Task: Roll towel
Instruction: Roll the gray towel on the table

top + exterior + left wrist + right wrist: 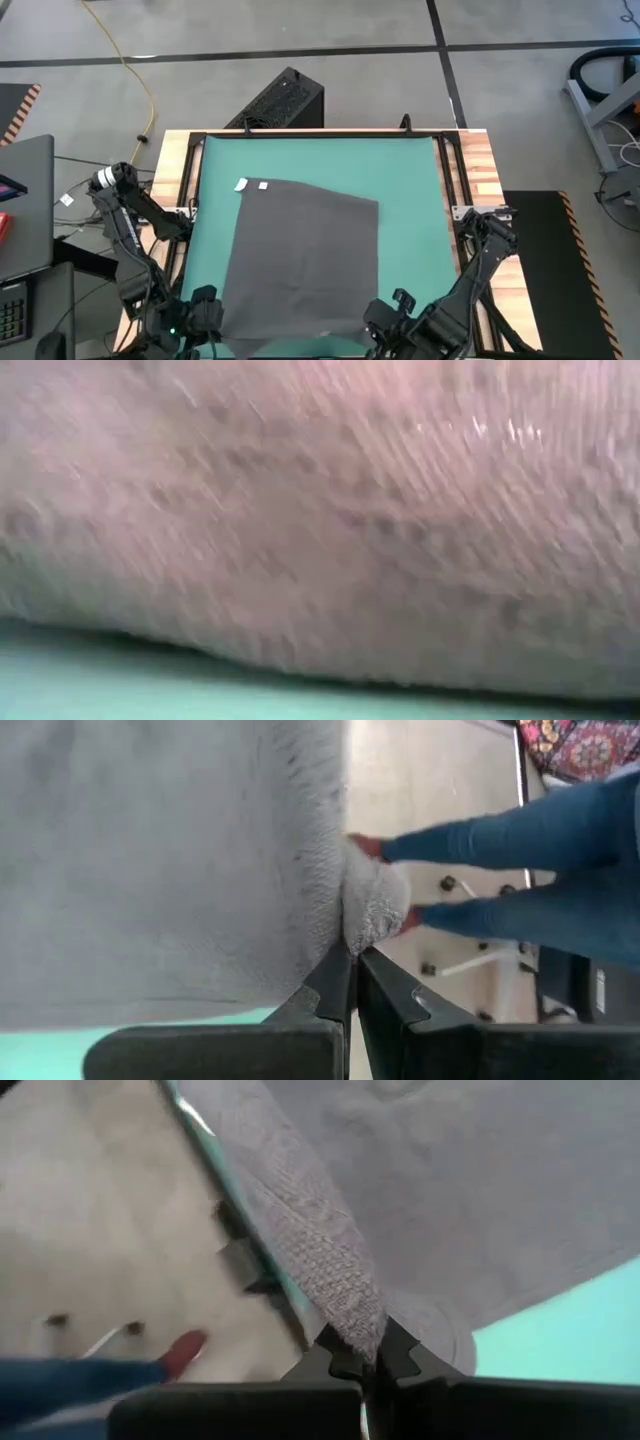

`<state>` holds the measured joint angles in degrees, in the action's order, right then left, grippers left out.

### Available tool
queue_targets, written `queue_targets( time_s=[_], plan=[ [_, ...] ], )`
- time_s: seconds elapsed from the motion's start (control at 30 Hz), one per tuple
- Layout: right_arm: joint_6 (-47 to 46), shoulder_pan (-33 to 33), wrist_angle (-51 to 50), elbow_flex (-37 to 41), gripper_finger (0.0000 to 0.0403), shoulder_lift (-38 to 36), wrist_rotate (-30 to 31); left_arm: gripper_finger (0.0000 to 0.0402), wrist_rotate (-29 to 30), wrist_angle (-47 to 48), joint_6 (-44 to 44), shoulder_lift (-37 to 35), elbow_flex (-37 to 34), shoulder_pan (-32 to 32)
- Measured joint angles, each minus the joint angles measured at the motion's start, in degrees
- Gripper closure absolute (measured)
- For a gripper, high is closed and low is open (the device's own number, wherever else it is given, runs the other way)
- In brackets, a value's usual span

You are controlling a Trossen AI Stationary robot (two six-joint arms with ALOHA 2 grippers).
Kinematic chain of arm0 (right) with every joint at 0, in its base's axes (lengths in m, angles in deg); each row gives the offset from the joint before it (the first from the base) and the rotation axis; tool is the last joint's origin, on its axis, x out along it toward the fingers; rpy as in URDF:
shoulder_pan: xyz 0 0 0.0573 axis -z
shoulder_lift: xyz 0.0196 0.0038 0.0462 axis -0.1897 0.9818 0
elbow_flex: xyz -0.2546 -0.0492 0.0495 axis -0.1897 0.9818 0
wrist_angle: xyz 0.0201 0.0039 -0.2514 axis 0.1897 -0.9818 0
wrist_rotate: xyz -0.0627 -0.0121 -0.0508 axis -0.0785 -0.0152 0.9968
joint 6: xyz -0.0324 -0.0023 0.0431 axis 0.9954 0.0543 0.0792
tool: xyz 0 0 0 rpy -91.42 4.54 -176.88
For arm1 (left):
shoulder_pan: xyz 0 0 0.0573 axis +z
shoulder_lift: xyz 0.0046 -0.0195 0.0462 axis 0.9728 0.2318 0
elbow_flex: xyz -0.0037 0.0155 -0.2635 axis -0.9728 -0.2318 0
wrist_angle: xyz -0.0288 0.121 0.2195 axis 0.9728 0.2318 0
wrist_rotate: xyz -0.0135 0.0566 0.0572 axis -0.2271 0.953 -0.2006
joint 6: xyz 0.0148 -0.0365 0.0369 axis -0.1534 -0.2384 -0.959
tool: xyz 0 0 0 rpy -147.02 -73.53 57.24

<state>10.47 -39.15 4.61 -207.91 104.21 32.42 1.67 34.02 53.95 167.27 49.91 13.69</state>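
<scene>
I need to keep my right gripper closed on the towel's corner and should carry it about 15 cm away from the mat's near edge, over the flat grey cloth, and about 2 cm down before letting go. My fingers are pinching the hem (352,335) (348,1288) by the mat's near edge, so it's too early to open them.
The dark grey towel (300,255) lies partly on the green mat (320,155), its near end lifted by both grippers, with small white tags (241,185) at its far left corner. It fills the low view (320,510) close up. My left gripper (207,312) is at the towel's near left corner and is shut on it (350,960). My right gripper (385,318) is at the near right corner and is shut on it (368,1352). My left gripper pinches the towel's near left corner (368,915) between its two fingers, which come in from the table's left side. The cloth bunches into a small bulge just past the fingertips. The rest of the towel lies on the mat. My right gripper pinches the towel's near edge at its right corner (352,1305) between its two fingers, coming in from the table's right side. The hem is raised off the mat at the fingertips. The rest of the towel lies on the mat.
The mat sits on a wooden table (480,160) with black rails at its sides. A black box (285,100) stands on the floor beyond the far edge. A person's legs in blue trousers (520,870) show beyond the table. Bare mat lies far of the towel.
</scene>
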Motion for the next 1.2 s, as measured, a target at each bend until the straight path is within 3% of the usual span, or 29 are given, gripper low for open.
queue_targets(
  time_s=[0.1, 0.37, 0.8, 0.93, 1.2],
  plan=[
    [1.23, -0.8, 3.28, 0.0, 0.0394, 0.04, -2.59, 0.0401, -2.11, -2.26, 0.54, 1.35, 0.04, -1.69],
    [1.55, 1.88, -1.08, 0.0, 0.0394, 0.36, -0.39, 0.0401, -0.54, 2.47, -0.32, 2.16, 0.02, -2.72],
    [7.27, 11.05, -11.41, 0.02, 0.0391, 0.57, 2.5, 0.0401, 6.32, 13.17, -1.85, 2.16, 0.02, -1.83],
    [9.76, 13.14, -12.59, 0.02, 0.0389, 0.57, 2.44, 0.0401, 11.57, 16.13, -0.35, 2.17, 0.02, -1.87],
    [8.95, 17.09, -13.4, 2.18, 0.0368, 0.53, 2.42, 0.0362, 12.75, 22.37, 4.89, 2.18, 0.0, -0.73]
  ],
)
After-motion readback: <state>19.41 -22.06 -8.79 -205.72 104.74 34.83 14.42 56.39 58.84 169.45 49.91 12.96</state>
